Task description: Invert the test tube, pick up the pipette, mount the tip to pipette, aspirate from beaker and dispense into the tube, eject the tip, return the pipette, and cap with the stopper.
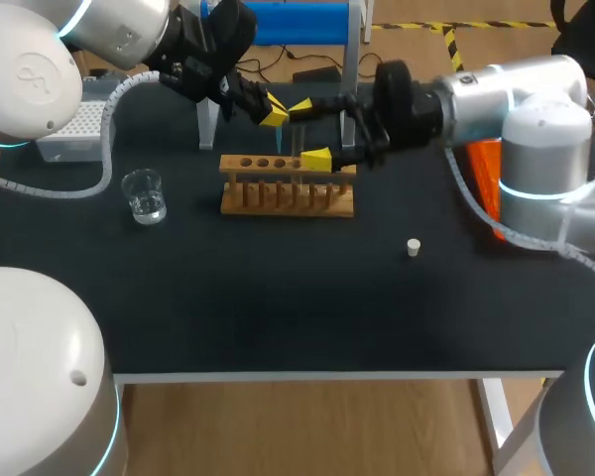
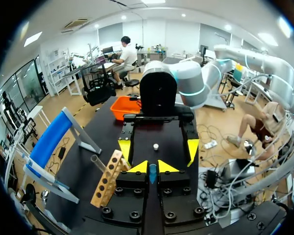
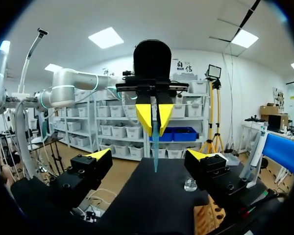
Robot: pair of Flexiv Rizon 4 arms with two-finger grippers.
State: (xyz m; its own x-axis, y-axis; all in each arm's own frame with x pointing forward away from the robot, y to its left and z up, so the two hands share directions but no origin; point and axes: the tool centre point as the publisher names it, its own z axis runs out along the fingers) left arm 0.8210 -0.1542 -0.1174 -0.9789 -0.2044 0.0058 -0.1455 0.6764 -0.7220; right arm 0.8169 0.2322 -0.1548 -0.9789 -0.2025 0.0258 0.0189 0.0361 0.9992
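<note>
The left gripper's yellow fingers cover the upper part of the blue pipette tip, so the right gripper will grab the pipette tip by the bare part (image 3: 156, 142) below them next.
My left gripper (image 1: 276, 114) hangs above the wooden rack (image 1: 288, 186), shut on a slim blue pointed piece (image 3: 155, 142) that looks like a pipette tip and points down. My right gripper (image 1: 309, 132) faces it, wide open, one finger on each side of the blue piece and touching nothing. In the left wrist view the blue piece (image 2: 152, 172) sits between my shut yellow tips, with the right gripper (image 2: 158, 148) straight ahead. A clear test tube (image 2: 98, 164) leans at the rack (image 2: 107, 178). The beaker (image 1: 144, 195) with water stands left of the rack. The white stopper (image 1: 414, 247) lies on the table to the right.
A white tip box (image 1: 69, 129) sits at the back left of the black table (image 1: 297, 307). An orange bin (image 1: 486, 171) stands at the right edge behind my right arm. A stand (image 1: 208, 119) rises behind the rack.
</note>
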